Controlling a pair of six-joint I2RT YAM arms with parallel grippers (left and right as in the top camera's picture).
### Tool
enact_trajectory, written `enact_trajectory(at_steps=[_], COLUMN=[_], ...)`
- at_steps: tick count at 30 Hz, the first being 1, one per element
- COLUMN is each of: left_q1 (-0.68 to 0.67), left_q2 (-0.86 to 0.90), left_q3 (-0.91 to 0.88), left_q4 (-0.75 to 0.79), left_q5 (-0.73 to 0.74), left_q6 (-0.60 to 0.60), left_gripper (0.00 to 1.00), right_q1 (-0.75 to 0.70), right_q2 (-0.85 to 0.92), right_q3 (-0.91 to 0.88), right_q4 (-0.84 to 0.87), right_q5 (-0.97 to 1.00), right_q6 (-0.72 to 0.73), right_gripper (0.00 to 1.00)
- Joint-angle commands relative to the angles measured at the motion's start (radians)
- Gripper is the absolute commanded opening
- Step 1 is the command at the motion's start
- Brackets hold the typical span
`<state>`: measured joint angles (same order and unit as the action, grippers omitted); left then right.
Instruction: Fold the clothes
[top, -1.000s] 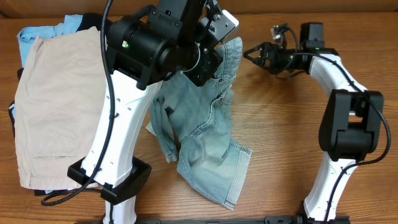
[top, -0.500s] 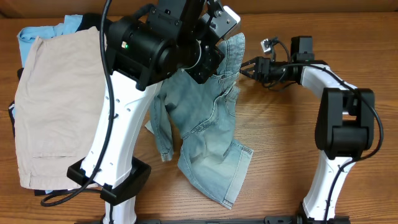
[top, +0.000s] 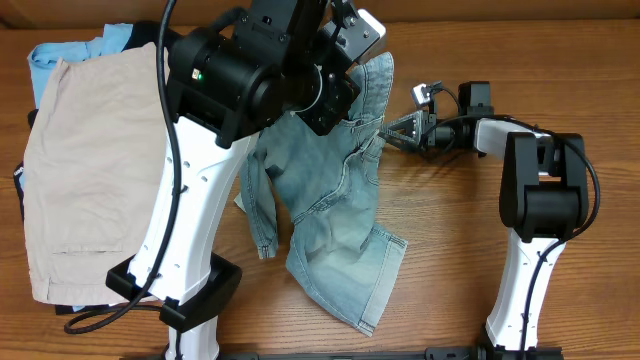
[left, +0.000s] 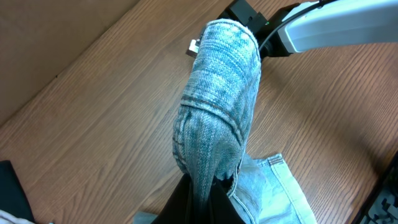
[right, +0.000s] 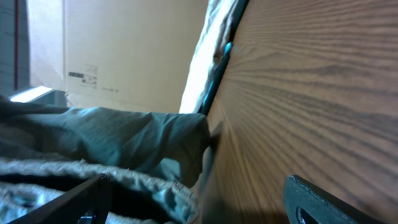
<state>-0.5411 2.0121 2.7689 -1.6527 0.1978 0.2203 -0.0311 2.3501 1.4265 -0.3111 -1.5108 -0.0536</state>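
Note:
Next, my right gripper takes hold of the denim shorts (top: 335, 205) by the free waistband edge (top: 380, 134), opposite my left gripper, to spread them flat for folding.
The faded light-blue denim shorts (top: 335, 205) lie crumpled mid-table, one end lifted toward the back. My left gripper (left: 200, 202) is shut on a fold of the shorts (left: 217, 106) and holds it up off the wood; in the overhead view the arm hides the fingers. My right gripper (top: 392, 130) is open, low over the table at the shorts' right edge. In the right wrist view its fingers (right: 199, 199) straddle the denim edge (right: 124, 174) and the bare wood.
Larger beige shorts (top: 90, 170) lie at the left over sky-blue (top: 70, 50) and black garments. The left arm's black body (top: 260, 75) hangs over the table's back middle. Bare wood (top: 450, 230) stretches right of the denim. A cardboard box (right: 124, 56) stands behind.
My right gripper has moved left and down from the back right to the shorts' right edge. The left gripper still holds the lifted denim, hardly moved.

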Motion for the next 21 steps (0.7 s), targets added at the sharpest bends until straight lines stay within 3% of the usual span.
enact_trajectory(at_steps=[1,6,14,18,21], left_q1=[0.007,0.007,0.025,0.029,0.033], left_q2=[-0.051,-0.051,-0.051,-0.051,-0.051], left_q3=[0.029,0.029,0.029,0.029,0.029], left_q4=[0.015,0.015,0.031,0.043,0.061], left_q5=[0.001,0.001,-0.051,-0.082,-0.083], left_q6=[0.015,0.016,-0.01,-0.019,-0.019], left_gripper=[0.04,0.04,0.04,0.04,0.04], right_q1=[-0.002,0.011,0.089,0.095,0.095], right_q2=[0.014,0.014,0.012,0.004,-0.002], right_q3=[-0.014,-0.014,-0.013,-0.013,-0.013], right_q4=[0.005,-0.016,-0.072,-0.073,-0.084], right_q5=[-0.059,-0.059,-0.059,-0.059,-0.059], right_q6=[-0.034,-0.033,-0.034,-0.033,-0.033], right_gripper=[0.91,0.88,0.72,0.6,0.41])
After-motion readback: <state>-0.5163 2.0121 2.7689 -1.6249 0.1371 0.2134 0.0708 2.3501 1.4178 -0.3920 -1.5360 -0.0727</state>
